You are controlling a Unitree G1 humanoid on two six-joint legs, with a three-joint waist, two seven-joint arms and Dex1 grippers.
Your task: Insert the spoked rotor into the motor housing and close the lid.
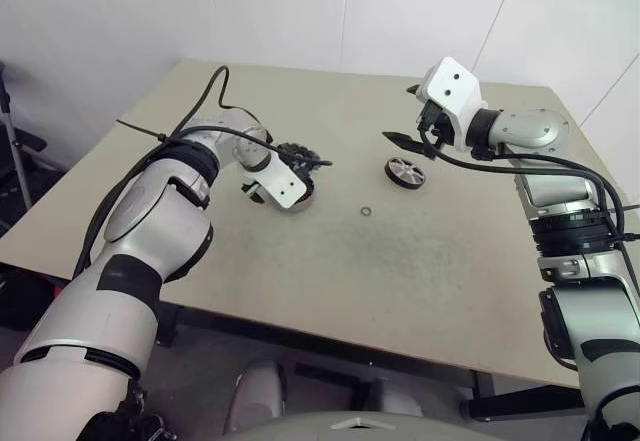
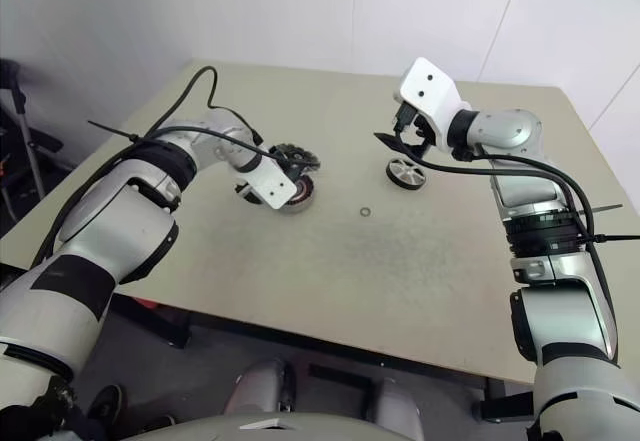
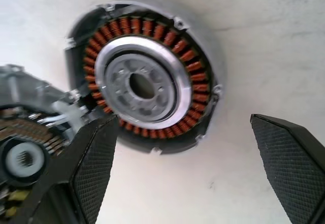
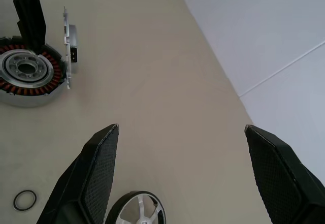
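Note:
My left gripper's fingers stop above the housing's silver side in the left wrist view, so it lowers and only then closes on the housing.
The motor housing lies on the table, a silver cup with copper windings around a dark centre. My left gripper hangs just above it, open and empty, its fingers spread wide. The lid stands tilted up at the housing's far side, close to the left fingers, its dark toothed face towards me. The spoked rotor lies flat to the right, and its rim shows in the right wrist view. My right gripper hovers above it, open and empty.
A tiny metal ring lies on the beige table between the housing and the rotor, nearer me. Black cables run along both arms. White walls stand behind the table's far edge.

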